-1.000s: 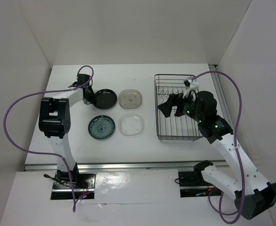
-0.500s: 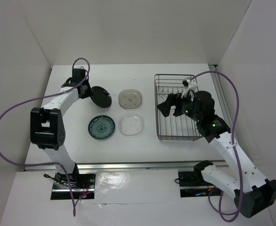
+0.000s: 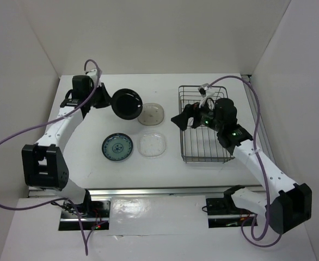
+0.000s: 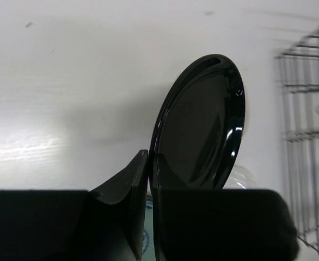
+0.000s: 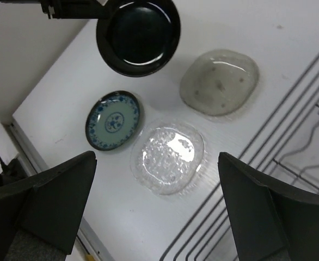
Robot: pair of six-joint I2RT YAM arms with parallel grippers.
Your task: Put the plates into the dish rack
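My right gripper grabs the black plate [image 3: 128, 103] by its free rim next, opposite my left gripper, to load it on edge into the dish rack.
My left gripper [image 3: 109, 99] is shut on the rim of the glossy black plate [image 3: 128, 103], which is held tilted, face up, above the table, left of the beige plate [image 3: 151, 113]. In the left wrist view the black plate [image 4: 203, 130] stands upright, pinched between my fingertips [image 4: 143, 168]. The teal patterned plate [image 3: 117, 147] and the clear glass plate [image 3: 152, 144] lie flat on the table. The dish rack [image 3: 206, 159] stands at the right. My right gripper [image 3: 184, 118] hovers open over the rack's left edge, holding nothing; to its left lie the clear plate [image 5: 170, 155], teal plate [image 5: 113, 119] and beige plate [image 5: 219, 81].
White walls close in the table at the back and on both sides. The rack's wire dividers [image 5: 306, 147] stand under the right arm. The rack's left side [image 4: 306, 130] shows at the right of the left wrist view.
The left gripper closed on the black plate, lifted it off the table and carried it slightly toward the back, tilted but still face up. The right gripper swung left over the rack's left edge.
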